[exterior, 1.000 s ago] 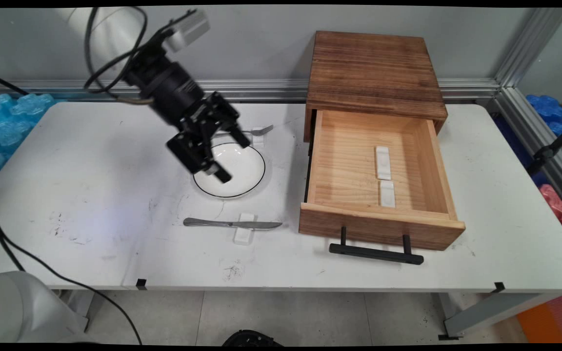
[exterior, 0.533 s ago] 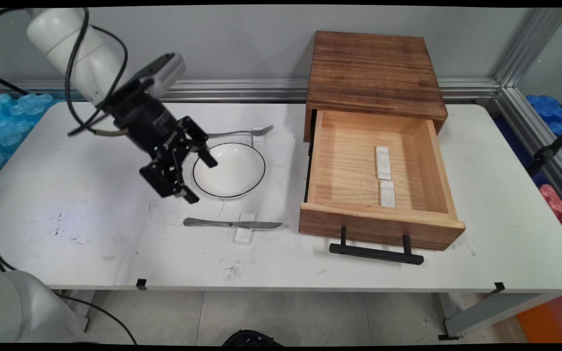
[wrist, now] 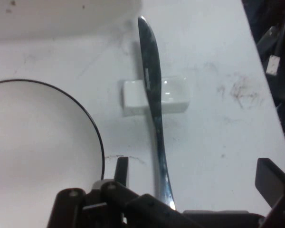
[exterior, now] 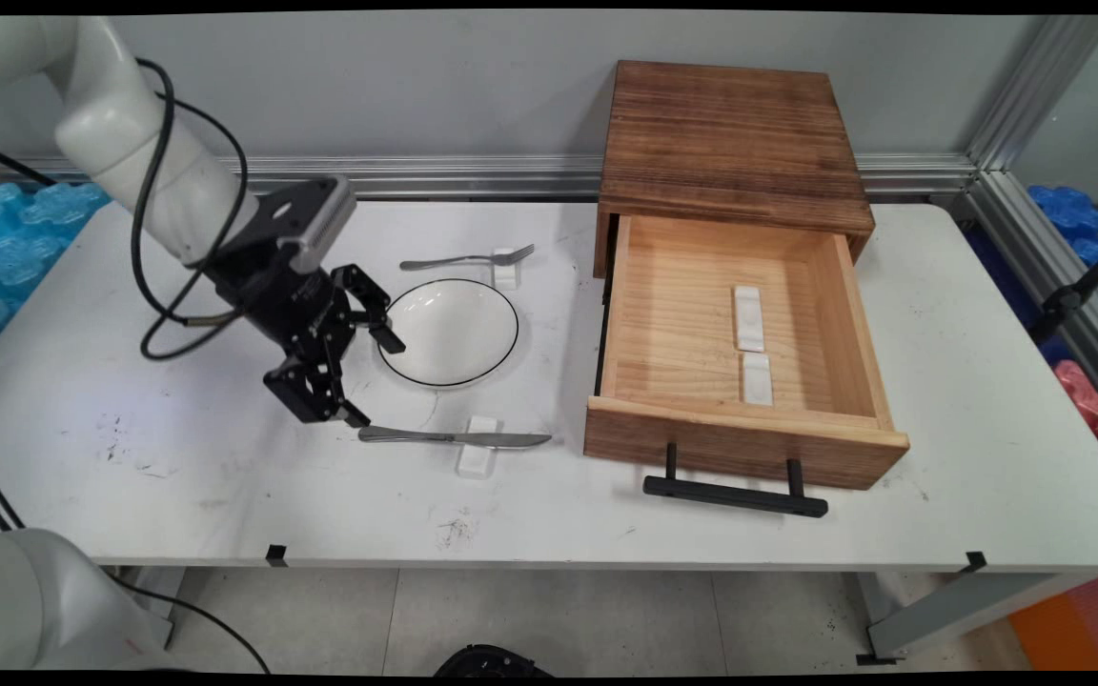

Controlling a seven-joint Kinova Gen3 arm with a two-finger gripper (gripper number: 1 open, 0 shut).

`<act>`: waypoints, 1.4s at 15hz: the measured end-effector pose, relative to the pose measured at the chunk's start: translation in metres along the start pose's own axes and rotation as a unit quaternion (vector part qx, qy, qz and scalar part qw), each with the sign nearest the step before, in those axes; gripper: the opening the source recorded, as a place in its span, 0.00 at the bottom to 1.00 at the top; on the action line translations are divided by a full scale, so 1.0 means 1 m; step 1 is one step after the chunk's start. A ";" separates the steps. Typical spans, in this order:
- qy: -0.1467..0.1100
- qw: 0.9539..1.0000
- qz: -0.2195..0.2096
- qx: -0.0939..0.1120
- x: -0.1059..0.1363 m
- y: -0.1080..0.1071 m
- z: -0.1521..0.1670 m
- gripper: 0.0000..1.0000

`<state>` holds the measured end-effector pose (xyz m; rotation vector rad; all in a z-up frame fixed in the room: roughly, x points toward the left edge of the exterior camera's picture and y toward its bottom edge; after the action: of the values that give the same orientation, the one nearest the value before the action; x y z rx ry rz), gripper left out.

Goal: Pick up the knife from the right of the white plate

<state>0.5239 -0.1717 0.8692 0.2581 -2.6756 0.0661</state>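
My gripper takes the knife by its handle [exterior: 438,436] beside the blade next. Then it lays the knife across a white rest in the drawer.
My gripper [exterior: 370,379] hangs open just above the table, left of a white plate [exterior: 449,332] with a thin black rim. One fingertip is by the plate's left edge, the other close to the handle end of a metal knife [exterior: 454,438]. The knife lies flat, its blade across a small white rest [exterior: 478,458]. In the hand view the knife [wrist: 154,109] runs up from between the open gripper [wrist: 194,178] fingers, over its white rest [wrist: 133,97], with the plate [wrist: 38,152] on the left. Nothing is held.
A metal fork [exterior: 468,258] lies on another white rest behind the plate. To the right a wooden cabinet [exterior: 730,143] has its drawer [exterior: 854,324] pulled open, with two white rests [exterior: 749,319] inside and a black handle [exterior: 735,495] in front.
The arm has swung down and to the left, from above the plate to beside its left edge, ending low near the knife's handle. The gripper stayed open; nothing on the table moved.
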 end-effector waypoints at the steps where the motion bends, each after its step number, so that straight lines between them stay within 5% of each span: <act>1: -0.005 1.000 0.003 0.004 0.000 0.004 0.005 1.00; 13: -0.030 0.999 -0.018 0.007 0.010 0.025 0.043 1.00; 21: -0.039 0.997 -0.065 0.003 0.015 0.015 0.069 1.00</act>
<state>0.4783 -0.1653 0.8136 0.4447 -2.7290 0.0242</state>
